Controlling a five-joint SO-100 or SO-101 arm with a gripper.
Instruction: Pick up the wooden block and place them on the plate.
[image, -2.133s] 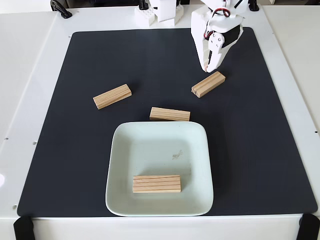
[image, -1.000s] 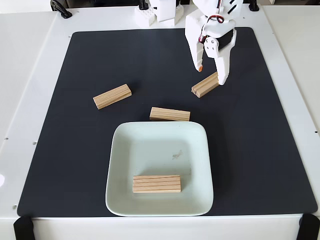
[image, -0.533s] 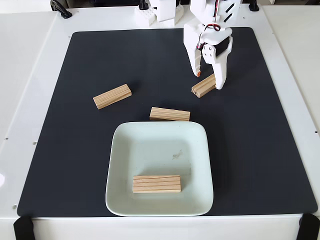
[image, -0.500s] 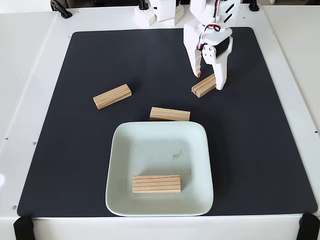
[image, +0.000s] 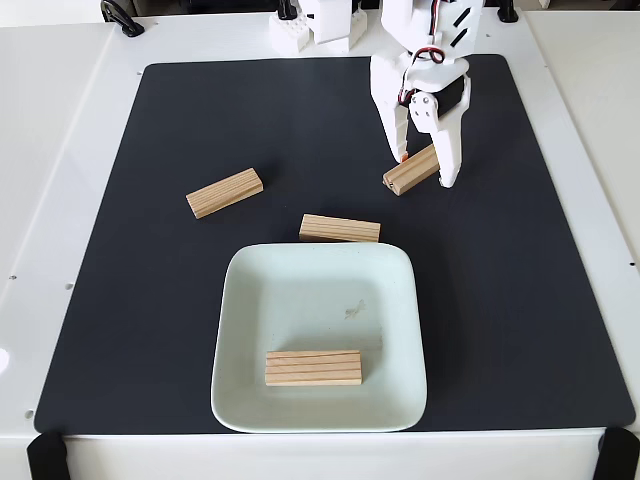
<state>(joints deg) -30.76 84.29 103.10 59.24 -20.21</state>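
I need to place the block on the plate, so next my gripper should grab the tilted wooden block (image: 410, 172) across its long sides.
Three light-wood blocks lie on the black mat in the fixed view: one at the left (image: 224, 192), one just above the plate's rim (image: 339, 228), and one tilted at the upper right (image: 408, 172). Another block (image: 313, 367) rests inside the pale mint plate (image: 245, 330) near its front. My white gripper (image: 424, 168) stands open over the tilted block, one finger on each side of its right half; I cannot tell whether the fingers touch the block.
The black mat (image: 520, 300) covers most of the white table. White arm base parts (image: 315, 25) stand at the back edge. Black clamps (image: 45, 455) sit at the front corners. Bare mat lies to the right of the plate.
The gripper opened, came down from behind the tilted block and now straddles it. The blocks and plate have not moved.
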